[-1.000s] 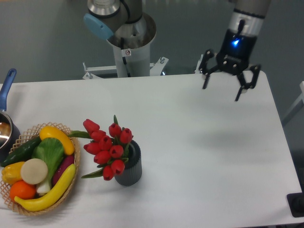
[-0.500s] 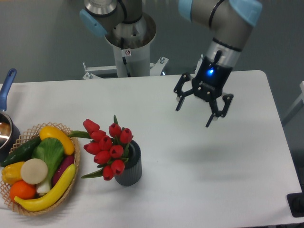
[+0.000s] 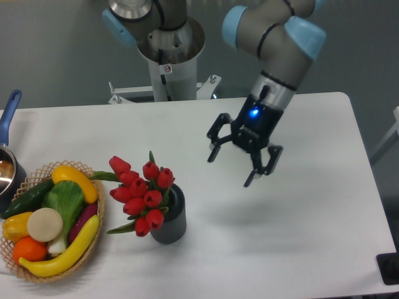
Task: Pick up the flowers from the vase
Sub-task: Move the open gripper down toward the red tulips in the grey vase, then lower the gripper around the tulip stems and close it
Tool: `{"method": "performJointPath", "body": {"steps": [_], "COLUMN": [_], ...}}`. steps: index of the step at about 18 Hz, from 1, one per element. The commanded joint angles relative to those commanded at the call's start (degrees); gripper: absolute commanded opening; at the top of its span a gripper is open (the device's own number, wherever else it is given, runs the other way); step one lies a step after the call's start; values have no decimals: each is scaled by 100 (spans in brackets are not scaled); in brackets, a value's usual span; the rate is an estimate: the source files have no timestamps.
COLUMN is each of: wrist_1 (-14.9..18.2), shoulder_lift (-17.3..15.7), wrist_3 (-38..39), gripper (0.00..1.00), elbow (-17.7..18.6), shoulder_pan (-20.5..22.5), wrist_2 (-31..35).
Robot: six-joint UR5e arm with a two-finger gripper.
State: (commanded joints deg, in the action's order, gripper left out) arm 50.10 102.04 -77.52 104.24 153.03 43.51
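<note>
The flowers need to be lifted out of the dark grey vase, so the robot's gripper should grab them next by their stems.
A bunch of red tulip flowers with green leaves stands in the dark grey ribbed vase on the white table, left of centre. The buds lean out to the left over the vase's rim. My gripper hangs above the table to the right of the flowers, its two black fingers spread open with nothing between them. It is well apart from the flowers and the vase.
A wicker basket of fruit and vegetables sits at the left front. A blue-handled pot is at the far left edge. The arm's base column stands behind the table's back edge.
The gripper has travelled from the far right back corner leftward and lower, toward the flowers, staying open. The flowers and vase have not moved.
</note>
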Motion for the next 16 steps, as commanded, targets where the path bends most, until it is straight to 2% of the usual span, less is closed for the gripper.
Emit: {"method": "performJointPath", "body": {"steps": [6, 16], "wrist_1": [-17, -18], "shoulder_lift": [-9, 9], "wrist_3": [-17, 17], "gripper": [100, 100], "elbow": [149, 176], "shoulder_pan": [-194, -572], "wrist_2": [-377, -422]}}
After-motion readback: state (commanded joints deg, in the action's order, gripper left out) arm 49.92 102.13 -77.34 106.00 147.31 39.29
